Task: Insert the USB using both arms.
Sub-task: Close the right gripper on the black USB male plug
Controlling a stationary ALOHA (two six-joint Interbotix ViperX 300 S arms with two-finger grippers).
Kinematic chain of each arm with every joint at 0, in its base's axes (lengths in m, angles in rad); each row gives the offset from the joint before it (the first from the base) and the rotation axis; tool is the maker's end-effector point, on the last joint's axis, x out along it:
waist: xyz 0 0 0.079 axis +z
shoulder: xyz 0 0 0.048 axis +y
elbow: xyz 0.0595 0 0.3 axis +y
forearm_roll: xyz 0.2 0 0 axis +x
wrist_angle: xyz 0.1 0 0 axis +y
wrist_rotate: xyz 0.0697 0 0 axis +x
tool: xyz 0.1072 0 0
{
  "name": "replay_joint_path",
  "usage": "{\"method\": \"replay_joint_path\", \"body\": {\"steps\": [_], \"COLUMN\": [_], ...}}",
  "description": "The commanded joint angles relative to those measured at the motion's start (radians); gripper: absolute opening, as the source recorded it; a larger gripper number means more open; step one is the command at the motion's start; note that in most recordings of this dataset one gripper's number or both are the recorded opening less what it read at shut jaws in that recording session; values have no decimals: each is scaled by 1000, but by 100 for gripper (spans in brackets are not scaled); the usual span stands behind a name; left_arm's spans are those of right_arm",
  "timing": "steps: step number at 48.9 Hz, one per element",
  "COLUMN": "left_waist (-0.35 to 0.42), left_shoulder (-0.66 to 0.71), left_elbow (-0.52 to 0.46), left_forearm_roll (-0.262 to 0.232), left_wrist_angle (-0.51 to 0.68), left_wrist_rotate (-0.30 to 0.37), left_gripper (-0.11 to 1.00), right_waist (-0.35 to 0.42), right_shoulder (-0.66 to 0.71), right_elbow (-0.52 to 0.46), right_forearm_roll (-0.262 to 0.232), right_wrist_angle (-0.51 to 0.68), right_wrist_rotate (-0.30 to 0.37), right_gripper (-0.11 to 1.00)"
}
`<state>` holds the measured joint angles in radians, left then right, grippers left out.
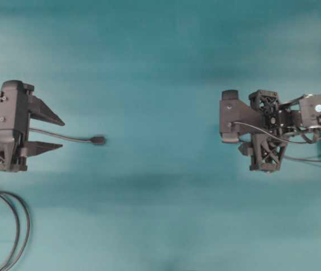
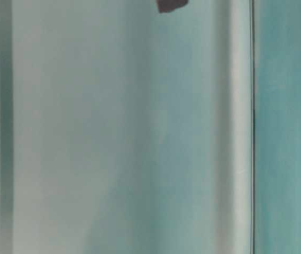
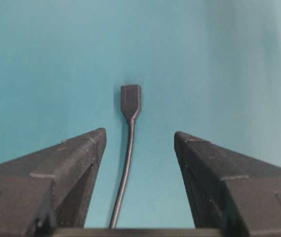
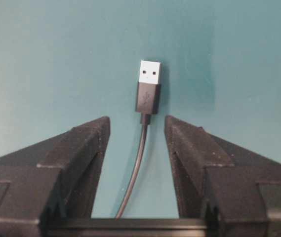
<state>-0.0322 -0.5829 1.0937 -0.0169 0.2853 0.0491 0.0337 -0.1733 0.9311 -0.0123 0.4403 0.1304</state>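
Note:
My left gripper picks up the black socket by the flat sides of its wide body (image 1: 99, 140) next, since the socket narrows into a thin, bending cable (image 1: 64, 136).
The USB (image 4: 148, 89), a silvery tip on a short dark body, lies flat on the teal table just beyond my right gripper (image 4: 136, 120). This gripper is open, and the plug's thin cable (image 4: 138, 163) runs back between its fingers untouched. In the overhead view the right arm (image 1: 267, 135) covers the plug. The all-black socket (image 3: 131, 101) lies ahead of my left gripper (image 3: 140, 134), which is wide open with the socket's cable (image 3: 125, 173) passing freely between its fingers. From above, the left gripper (image 1: 63, 134) points right, and the socket (image 1: 98, 140) lies beyond its tips.
A thicker looped cable (image 1: 14, 226) lies at the table's lower left corner. A broad stretch of teal table (image 1: 160, 135) separates the two arms. The table-level view is blurred, with only a dark shape (image 2: 171, 4) at its top edge.

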Motion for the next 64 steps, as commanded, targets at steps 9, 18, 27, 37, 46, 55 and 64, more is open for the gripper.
{"method": "replay_joint_path", "body": {"steps": [9,18,27,37,46,55,64], "left_waist": [-3,-3,-3,-3,-3,-3,-3], "left_shoulder": [3,2,2,3,3,17,44], "left_elbow": [-15,-15,-14,-12,-12,-11,-11], "left_forearm_roll": [-2,-2,-2,-2,-2,-2,-2], "left_wrist_angle": [-21,-20,-20,-18,-15,-14,-25], "left_wrist_rotate": [12,12,12,12,9,6,5], "left_gripper": [75,75,75,75,75,75,74], "right_waist": [-15,-21,-23,-23,-23,-23,-14], "right_shoulder": [48,71,92,107,126,143,164], "right_elbow": [-44,-48,-48,-49,-49,-49,-49], "right_forearm_roll": [-3,-52,-66,-66,-66,-66,-66], "right_wrist_angle": [-5,-5,-6,-26,-38,-69,-83], "right_wrist_rotate": [34,80,127,137,143,173,219], "right_gripper": [49,49,49,49,43,33,32]}}
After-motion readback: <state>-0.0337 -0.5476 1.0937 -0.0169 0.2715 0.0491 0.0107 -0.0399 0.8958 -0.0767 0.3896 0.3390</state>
